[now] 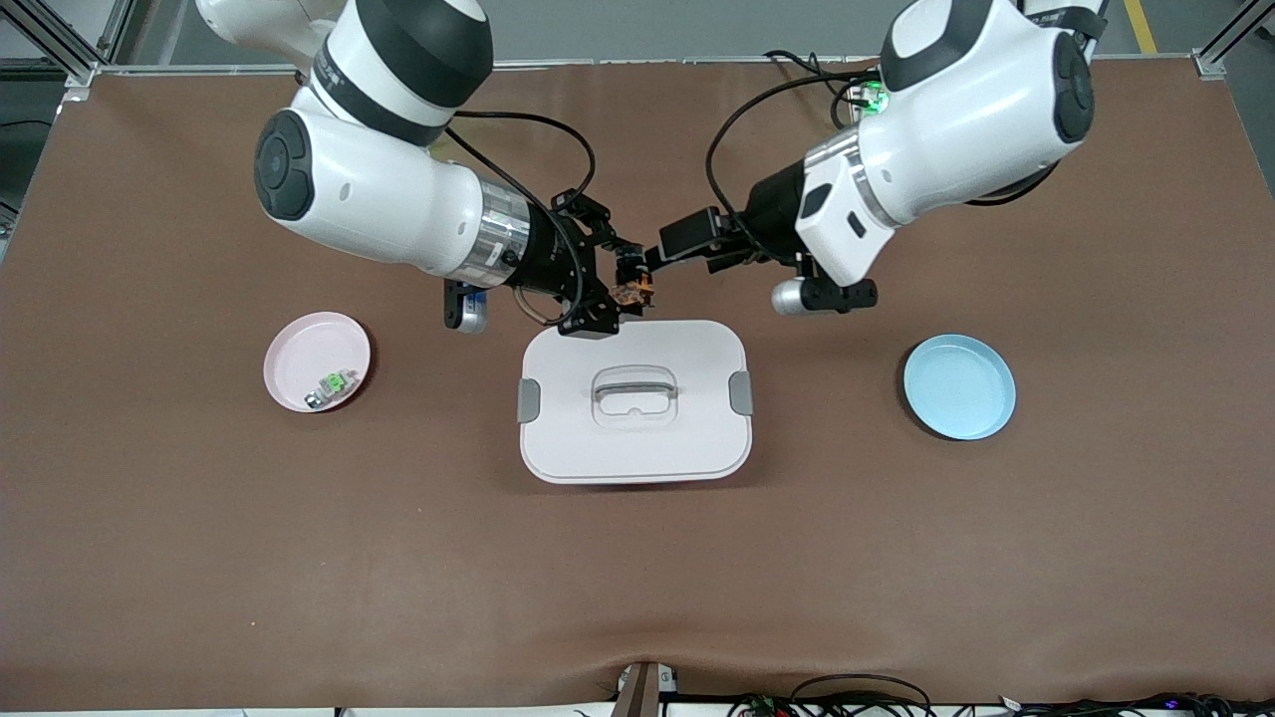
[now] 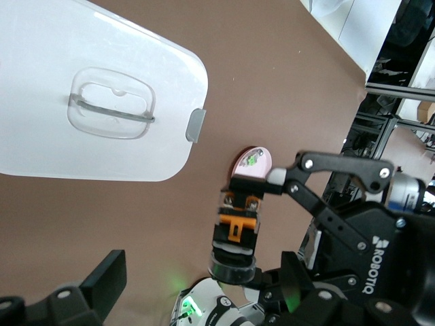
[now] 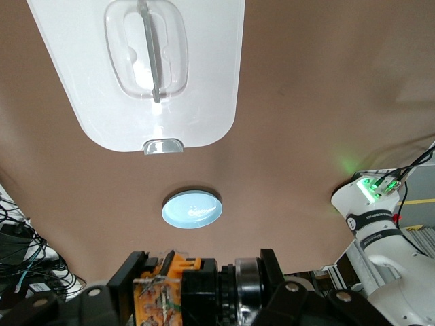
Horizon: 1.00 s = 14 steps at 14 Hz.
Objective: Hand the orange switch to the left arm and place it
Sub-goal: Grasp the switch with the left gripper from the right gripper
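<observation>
My left gripper should next grab the orange switch by its black round end to carry the switch over to the blue plate.
The orange switch (image 1: pixel 631 292) is held in the air over the table, just beside the white box (image 1: pixel 637 438). My right gripper (image 1: pixel 622 293) is shut on it end to end, seen close in the right wrist view (image 3: pixel 197 292). My left gripper (image 1: pixel 679 256) is open and faces the switch from the left arm's end, a short way off. In the left wrist view the switch (image 2: pixel 238 234) hangs with its black round end toward my left gripper (image 2: pixel 204 292); one of its fingers (image 2: pixel 102 282) shows wide to the side. The box also shows there (image 2: pixel 88 129) and in the right wrist view (image 3: pixel 204 75).
A pink plate (image 1: pixel 299 349) toward the right arm's end holds a small green-and-silver component (image 1: pixel 337 382). A blue plate (image 1: pixel 959 386) lies bare toward the left arm's end and shows in the right wrist view (image 3: pixel 192 208). Brown table (image 1: pixel 299 558) spreads around them.
</observation>
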Motion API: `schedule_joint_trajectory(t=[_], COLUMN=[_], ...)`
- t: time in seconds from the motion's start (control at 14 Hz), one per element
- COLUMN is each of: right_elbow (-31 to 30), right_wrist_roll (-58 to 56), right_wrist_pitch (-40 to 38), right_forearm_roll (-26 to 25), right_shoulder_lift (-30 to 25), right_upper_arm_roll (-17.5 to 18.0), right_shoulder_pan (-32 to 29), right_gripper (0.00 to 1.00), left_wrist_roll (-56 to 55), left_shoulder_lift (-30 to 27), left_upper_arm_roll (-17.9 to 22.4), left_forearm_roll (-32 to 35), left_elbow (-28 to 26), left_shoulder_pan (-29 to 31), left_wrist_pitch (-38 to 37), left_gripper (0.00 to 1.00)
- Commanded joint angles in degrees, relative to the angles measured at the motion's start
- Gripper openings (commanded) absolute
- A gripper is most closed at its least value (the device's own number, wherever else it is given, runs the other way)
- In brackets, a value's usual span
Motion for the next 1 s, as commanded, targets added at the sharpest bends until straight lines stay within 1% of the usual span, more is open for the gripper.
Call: schedule_joint_trajectory(t=[0.0, 0.21, 0.93], right_elbow=[5.5, 5.6, 5.6], right_wrist_roll=[2.6, 3.3, 4.6], right_wrist_pitch=[-0.5, 0.8, 3.7], right_forearm_roll=[1.1, 1.1, 1.1], right_shoulder_lift=[3.0, 3.0, 3.0], right_upper_arm_roll=[0.5, 0.6, 1.8], right_shoulder_pan=[0.0, 0.5, 1.3], right_gripper=[0.0, 0.0, 0.0], left_wrist_roll=[-1.1, -0.3, 1.8], left_shoulder_lift=[0.1, 1.2, 1.5], left_upper_arm_roll=[0.1, 0.1, 0.3], left_forearm_roll=[1.4, 1.8, 1.7], left_elbow=[-0.5, -0.3, -0.2], left_shoulder_pan=[-1.5, -1.9, -0.6], left_wrist_pitch=[1.0, 1.8, 2.0], left_gripper=[1.0, 1.0, 1.0])
